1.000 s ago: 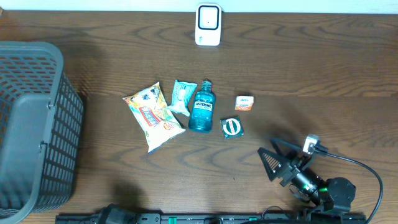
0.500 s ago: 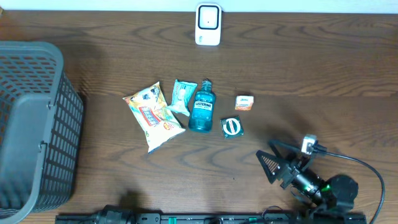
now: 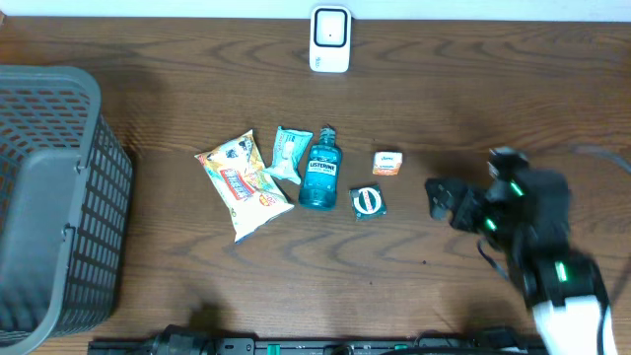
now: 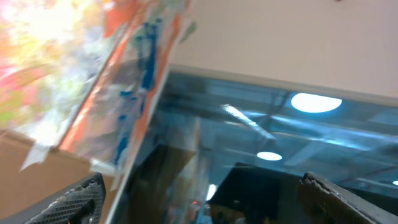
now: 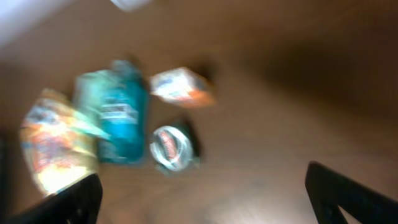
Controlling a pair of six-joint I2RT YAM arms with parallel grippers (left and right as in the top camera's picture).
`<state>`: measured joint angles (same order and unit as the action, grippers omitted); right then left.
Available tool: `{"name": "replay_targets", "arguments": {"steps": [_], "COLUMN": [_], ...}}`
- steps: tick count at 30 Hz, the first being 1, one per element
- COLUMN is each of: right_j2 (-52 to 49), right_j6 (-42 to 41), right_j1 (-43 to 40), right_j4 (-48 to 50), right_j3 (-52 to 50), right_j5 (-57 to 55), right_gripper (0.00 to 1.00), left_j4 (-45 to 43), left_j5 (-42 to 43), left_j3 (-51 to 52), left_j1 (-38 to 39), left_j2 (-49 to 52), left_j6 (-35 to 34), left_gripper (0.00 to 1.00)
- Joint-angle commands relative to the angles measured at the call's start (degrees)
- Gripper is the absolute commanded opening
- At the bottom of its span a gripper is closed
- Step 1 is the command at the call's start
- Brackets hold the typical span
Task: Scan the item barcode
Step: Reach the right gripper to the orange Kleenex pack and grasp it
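The small orange-and-white box (image 3: 387, 164) should be grabbed next by its opposite sides with my right gripper. The box's outward side will then stay uncovered for scanning the barcode.
Several items lie in a row mid-table: a yellow snack bag (image 3: 243, 185), a pale green packet (image 3: 289, 153), a blue Listerine bottle (image 3: 318, 171), a small orange-and-white Kleenex pack (image 3: 387, 164) and a square dark green packet (image 3: 367, 201) with a round white label. A white scanner (image 3: 329, 39) stands at the far edge. My right gripper (image 3: 437, 198) hovers open to the right of the square packet, pointing left. Its blurred wrist view shows the bottle (image 5: 115, 118), Kleenex pack, square packet (image 5: 171, 146) and snack bag (image 5: 53, 146) ahead of the empty right gripper (image 5: 205, 199). My left gripper (image 4: 205, 199) is open, aimed off the table.
A grey mesh basket (image 3: 54, 197) fills the left side of the table. A black rail (image 3: 296, 345) runs along the near edge. The left wrist view shows only blurred room surroundings and ceiling lights (image 4: 316, 102).
My right arm has swung up from the near right corner toward the items, its gripper now right of the square packet. The items have not moved.
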<state>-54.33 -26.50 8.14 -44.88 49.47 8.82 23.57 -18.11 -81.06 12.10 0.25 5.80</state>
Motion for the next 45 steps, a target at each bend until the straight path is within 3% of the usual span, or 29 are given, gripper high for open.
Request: {"name": "replay_targets", "arguments": {"steps": [1, 3, 6, 12, 19, 27, 34, 45], "right_j2": [-13.6, -21.2, -29.7, -37.8, -38.7, -45.2, -52.8, -60.5], "right_j6": [-4.7, -4.7, -2.9, 33.5, 48.9, 56.4, 57.8, 58.5], "right_j1": [6.2, 9.1, 11.8, 14.9, 14.7, 14.6, 14.3, 11.9], "right_j4": [-7.5, -11.6, -9.6, -0.7, 7.8, 7.1, 4.1, -0.3], "right_j3": [11.4, 17.6, 21.9, 23.1, 23.1, 23.5, 28.7, 31.1], "right_j5": [-18.1, -18.2, -18.6, -8.7, -7.1, -6.8, -6.9, -10.0], "right_gripper": [0.99, 0.99, 0.99, 0.99, 0.99, 0.99, 0.99, 0.85], "left_j4": [-0.5, -0.5, -0.5, -0.5, -0.8, -2.1, -3.7, -4.8], "left_j5": [-5.2, -5.1, -5.1, -5.1, -5.1, -5.1, -5.1, -5.2], "left_j3": [0.9, 1.3, 2.2, 4.2, 6.4, 9.1, 12.0, 13.8], "left_j1": [0.0, 0.0, 0.0, 0.0, 0.0, 0.0, 0.0, 0.0], "left_j2": [0.0, 0.0, 0.0, 0.0, 0.0, 0.0, 0.0, 0.0], "left_j6": [-0.5, -0.5, -0.5, -0.5, -0.5, -0.5, -0.5, -0.5], "left_gripper": [0.98, 0.98, 0.98, 0.98, 0.98, 0.98, 0.98, 0.98]}}
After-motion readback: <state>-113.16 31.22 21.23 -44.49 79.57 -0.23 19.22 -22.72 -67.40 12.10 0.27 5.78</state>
